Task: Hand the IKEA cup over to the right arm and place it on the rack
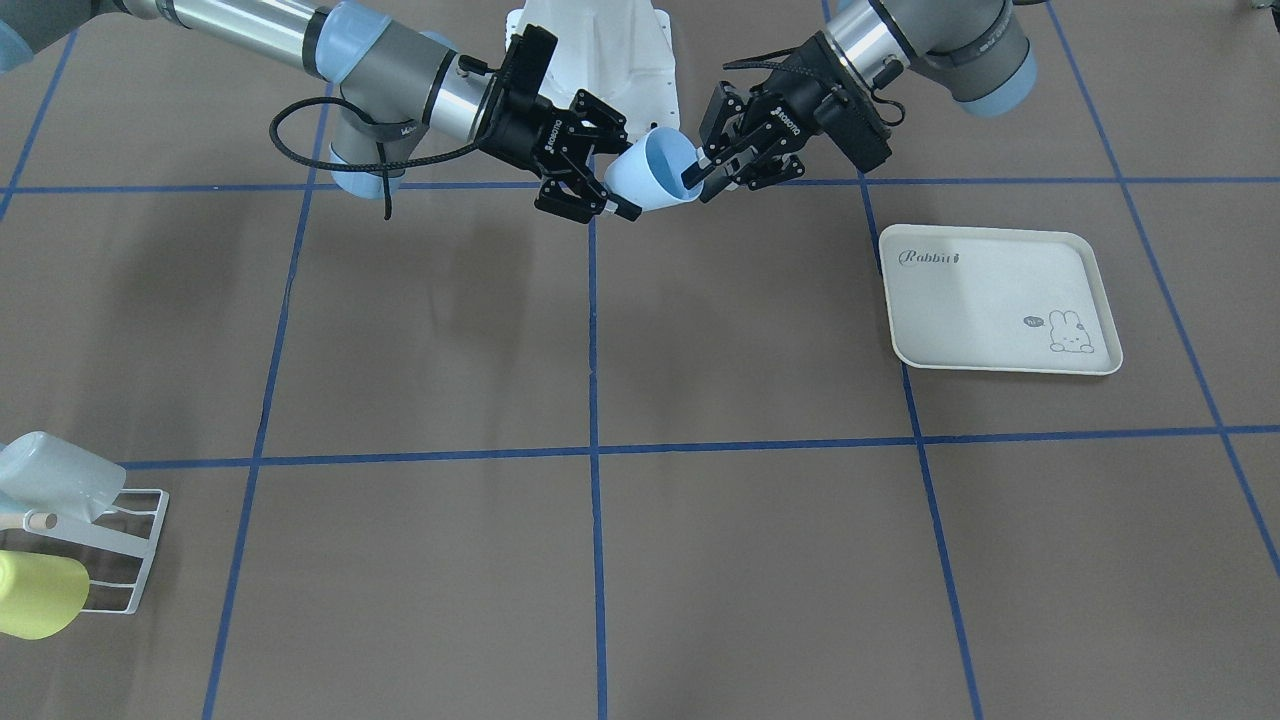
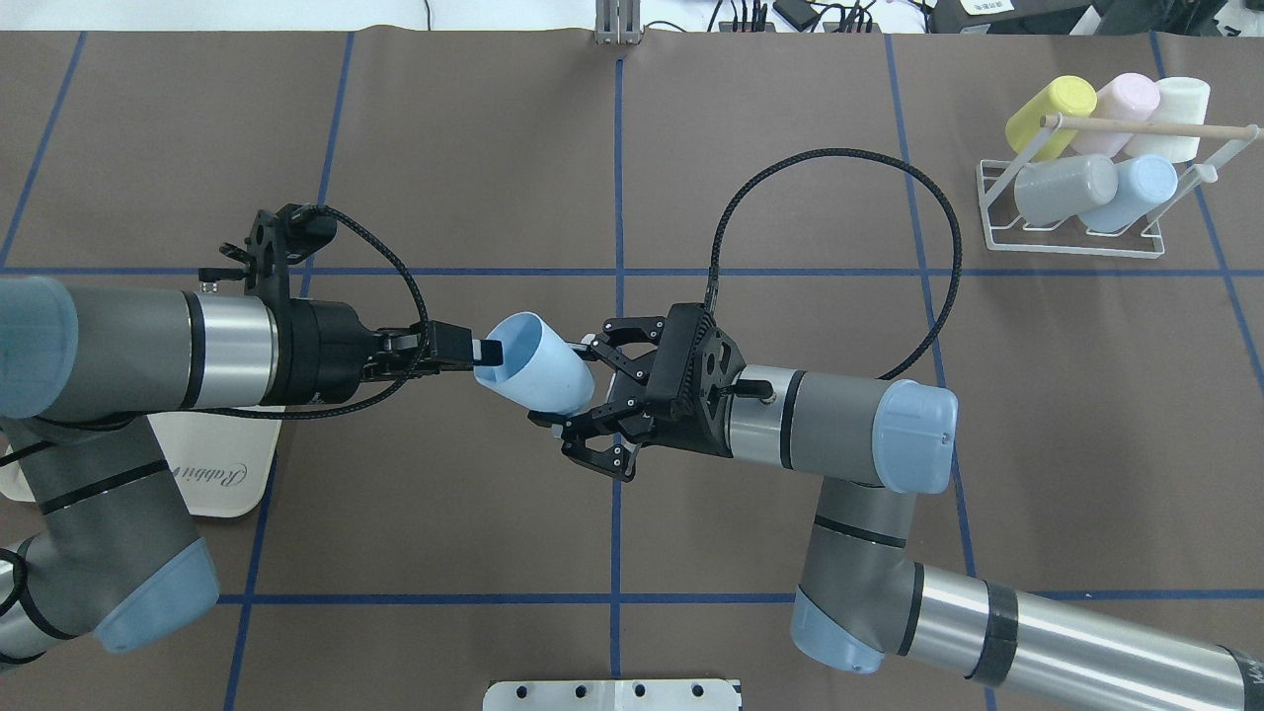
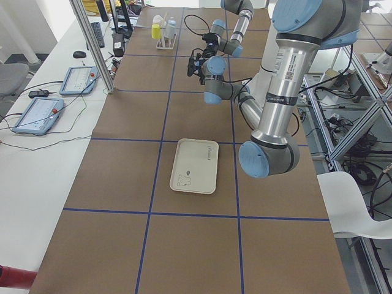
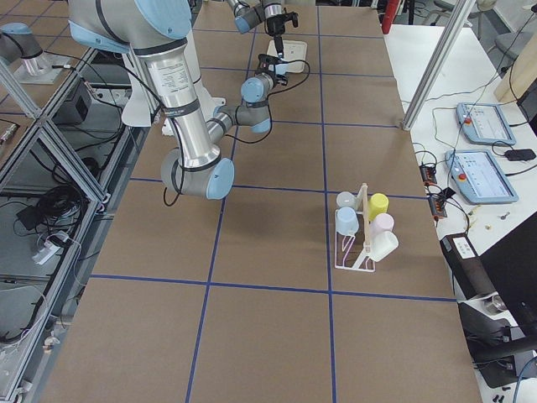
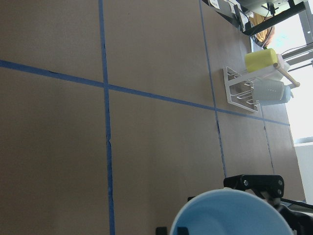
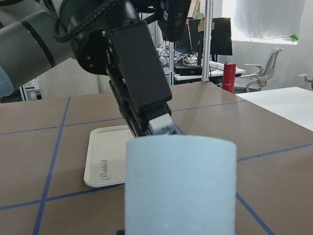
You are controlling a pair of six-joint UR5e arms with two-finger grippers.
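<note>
I need to let go of the light blue cup's rim with my left gripper next, since my right gripper already has it by its base to take it over for placing on the rack.
The light blue IKEA cup hangs on its side above the middle of the table. My left gripper is shut on its rim, one finger inside the mouth. My right gripper is shut too, its fingers gripping the cup's closed end from the other side. In the front view the cup sits between the left gripper and the right gripper. The lower middle of the right wrist view is filled by the cup. The white wire rack stands at the far right and holds several cups.
A cream rabbit-print tray lies flat on the left arm's side, partly under that arm in the overhead view. Blue tape lines grid the brown table. The rack sits at the table's far corner on the right arm's side.
</note>
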